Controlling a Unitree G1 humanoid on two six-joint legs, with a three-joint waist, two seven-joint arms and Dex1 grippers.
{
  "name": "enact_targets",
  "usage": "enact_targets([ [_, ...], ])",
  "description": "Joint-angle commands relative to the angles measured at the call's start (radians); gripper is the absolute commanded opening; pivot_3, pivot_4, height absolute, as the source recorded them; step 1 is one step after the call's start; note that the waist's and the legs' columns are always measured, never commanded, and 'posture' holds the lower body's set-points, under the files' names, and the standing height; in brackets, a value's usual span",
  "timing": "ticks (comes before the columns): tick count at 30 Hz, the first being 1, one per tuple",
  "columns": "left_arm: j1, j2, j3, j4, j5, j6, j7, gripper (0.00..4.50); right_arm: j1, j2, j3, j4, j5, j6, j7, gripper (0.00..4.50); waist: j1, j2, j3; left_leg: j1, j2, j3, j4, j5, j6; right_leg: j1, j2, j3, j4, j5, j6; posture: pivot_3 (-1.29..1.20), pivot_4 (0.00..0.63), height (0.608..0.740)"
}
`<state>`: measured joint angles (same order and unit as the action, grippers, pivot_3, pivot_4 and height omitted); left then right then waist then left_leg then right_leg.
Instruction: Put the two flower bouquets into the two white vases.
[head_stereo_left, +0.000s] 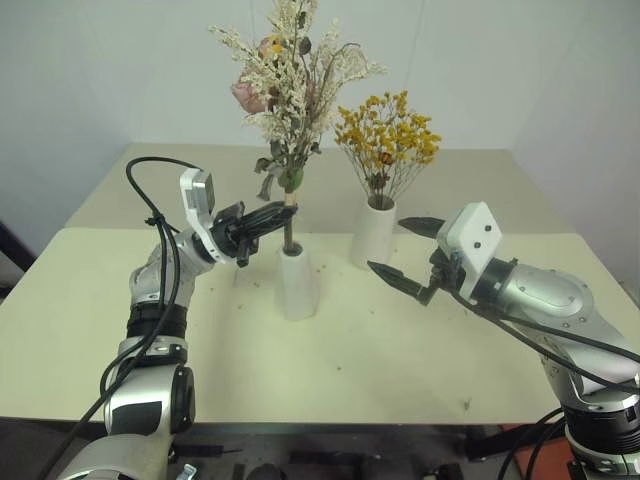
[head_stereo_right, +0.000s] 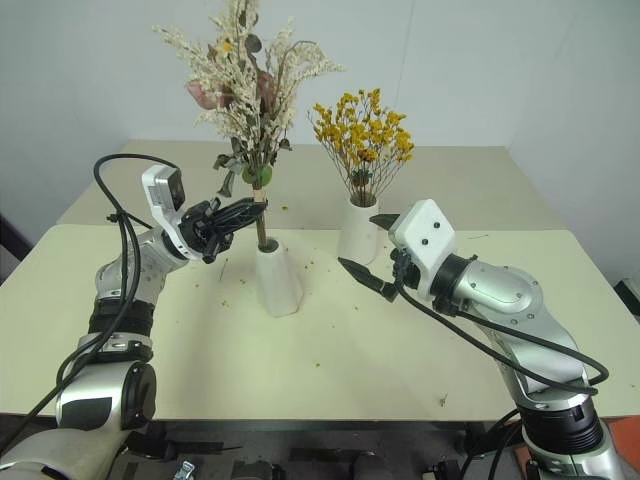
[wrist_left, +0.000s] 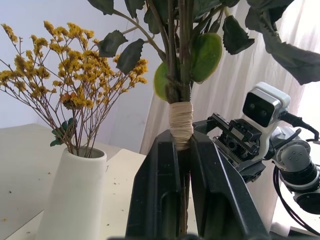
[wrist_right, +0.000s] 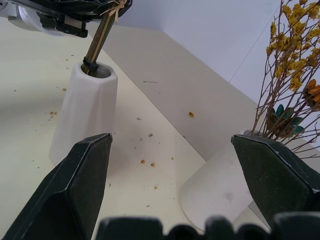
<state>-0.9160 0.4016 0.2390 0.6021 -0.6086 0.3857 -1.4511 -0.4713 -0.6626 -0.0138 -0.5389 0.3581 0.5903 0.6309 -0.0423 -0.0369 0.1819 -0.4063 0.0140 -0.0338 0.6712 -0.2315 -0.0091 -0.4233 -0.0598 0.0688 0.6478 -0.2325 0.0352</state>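
Note:
The pink and cream bouquet's stems reach inside the cone vase's opening (head_stereo_left: 292, 250) and it would rest there, so now my left gripper releases the pink and cream bouquet (head_stereo_left: 290, 75).
The pink and cream bouquet (head_stereo_left: 290, 75) stands upright with its stem end inside the mouth of the cone vase (head_stereo_left: 297, 282) at the table's middle. My left gripper (head_stereo_left: 285, 212) is shut on the stems (wrist_left: 181, 125) at their tan binding, just above that vase's mouth (wrist_right: 96, 70). The yellow-orange bouquet (head_stereo_left: 388, 138) sits in the cylinder vase (head_stereo_left: 373, 233) behind and to the right. My right gripper (head_stereo_left: 405, 252) stands open and holds nothing, right of the cone vase and in front of the cylinder vase (wrist_right: 220, 187).
Small orange crumbs (wrist_right: 147, 162) lie scattered on the cream table (head_stereo_left: 330, 370) around the vases. A second table (head_stereo_left: 470, 190) adjoins behind. White walls close off the back.

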Motion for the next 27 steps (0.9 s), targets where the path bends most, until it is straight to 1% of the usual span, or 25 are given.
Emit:
enact_targets([
  [1, -0.001, -0.002, 0.000, -0.016, 0.002, -0.049, -0.006, 0.08, -0.009, 0.001, -0.014, -0.013, -0.012, -0.032, -0.007, 4.50, 0.000, 0.000, 0.000, 0.000, 0.000, 0.000, 0.000, 0.000, 0.000, 0.000, 0.000, 0.000, 0.000, 0.000, 0.000, 0.00, 0.150, 0.740],
  [2, 0.000, -0.004, 0.002, -0.014, 0.004, -0.062, -0.001, 0.08, -0.009, 0.002, -0.014, -0.013, -0.013, -0.032, -0.007, 4.50, 0.000, 0.000, 0.000, 0.000, 0.000, 0.000, 0.000, 0.000, 0.000, 0.000, 0.000, 0.000, 0.000, 0.000, 0.000, 0.00, 0.150, 0.740],
  [4, -0.002, -0.007, 0.007, 0.000, 0.007, -0.080, 0.008, 0.78, -0.008, 0.003, -0.015, -0.013, -0.014, -0.033, -0.007, 4.50, 0.001, 0.000, 0.000, 0.000, 0.000, 0.000, 0.000, 0.000, 0.000, 0.000, 0.000, 0.000, 0.000, 0.000, 0.000, 0.00, 0.150, 0.740],
  [6, 0.000, -0.003, 0.009, 0.006, 0.004, -0.086, -0.005, 1.34, -0.007, 0.003, -0.016, -0.015, -0.015, -0.032, -0.008, 4.50, 0.000, 0.000, 0.000, 0.000, 0.000, 0.000, 0.000, 0.000, 0.000, 0.000, 0.000, 0.000, 0.000, 0.000, 0.000, 0.00, 0.150, 0.740],
  [7, 0.000, 0.000, 0.010, 0.008, 0.000, -0.078, -0.011, 1.61, -0.007, 0.003, -0.017, -0.015, -0.015, -0.031, -0.008, 4.50, 0.000, 0.000, 0.000, 0.000, 0.000, 0.000, 0.000, 0.000, 0.000, 0.000, 0.000, 0.000, 0.000, 0.000, 0.000, 0.00, 0.150, 0.740],
  [8, 0.002, 0.006, 0.011, 0.007, -0.006, -0.070, -0.020, 2.00, -0.006, 0.002, -0.017, -0.015, -0.017, -0.031, -0.007, 4.50, 0.000, 0.000, 0.000, 0.000, 0.000, 0.000, 0.000, 0.000, 0.000, 0.000, 0.000, 0.000, 0.000, 0.000, 0.000, 0.00, 0.150, 0.740],
  [10, 0.008, 0.019, 0.013, 0.004, -0.014, -0.049, -0.037, 2.63, -0.005, 0.000, -0.017, -0.016, -0.022, -0.032, -0.005, 4.50, 0.000, 0.000, 0.000, 0.000, 0.000, 0.000, 0.000, 0.000, 0.000, 0.000, 0.000, 0.000, 0.000, 0.000, 0.000, 0.00, 0.150, 0.740],
  [14, 0.037, 0.065, 0.001, -0.016, 0.007, -0.027, -0.046, 3.92, -0.002, 0.002, -0.021, -0.020, -0.024, -0.029, -0.005, 4.50, -0.003, 0.000, 0.000, 0.000, 0.000, 0.000, 0.000, 0.000, 0.000, 0.000, 0.000, 0.000, 0.000, 0.000, 0.000, 0.00, 0.150, 0.740],
  [16, 0.061, 0.096, -0.006, -0.032, 0.021, -0.026, -0.049, 4.47, 0.001, 0.002, -0.023, -0.023, -0.024, -0.028, -0.008, 4.50, -0.003, 0.000, 0.000, 0.000, 0.000, 0.000, 0.000, 0.000, 0.000, 0.000, 0.000, 0.000, 0.000, 0.000, 0.000, 0.00, 0.150, 0.740],
  [20, 0.121, 0.160, 0.021, -0.072, 0.025, -0.018, 0.013, 4.47, 0.009, 0.000, -0.029, -0.033, -0.025, -0.023, -0.013, 4.50, -0.001, 0.000, 0.000, 0.000, 0.000, 0.000, 0.000, 0.000, 0.000, 0.000, 0.000, 0.000, 0.000, 0.000, 0.000, 0.00, 0.150, 0.740],
  [23, 0.173, 0.196, 0.091, -0.125, -0.043, 0.028, 0.051, 4.47, 0.016, -0.005, -0.036, -0.042, -0.024, -0.020, -0.015, 4.50, -0.001, 0.000, 0.000, 0.000, 0.001, 0.000, 0.000, 0.000, 0.000, 0.000, 0.000, 0.000, 0.000, 0.000, 0.000, 0.00, 0.150, 0.740],
  [27, 0.255, 0.240, 0.171, -0.251, -0.128, 0.106, 0.099, 4.47, 0.035, -0.021, -0.067, -0.052, -0.015, -0.018, -0.007, 4.50, -0.001, 0.000, 0.000, 0.000, 0.001, 0.000, 0.000, 0.000, 0.000, 0.000, 0.000, 0.000, 0.000, 0.000, 0.000, 0.00, 0.150, 0.740],
])
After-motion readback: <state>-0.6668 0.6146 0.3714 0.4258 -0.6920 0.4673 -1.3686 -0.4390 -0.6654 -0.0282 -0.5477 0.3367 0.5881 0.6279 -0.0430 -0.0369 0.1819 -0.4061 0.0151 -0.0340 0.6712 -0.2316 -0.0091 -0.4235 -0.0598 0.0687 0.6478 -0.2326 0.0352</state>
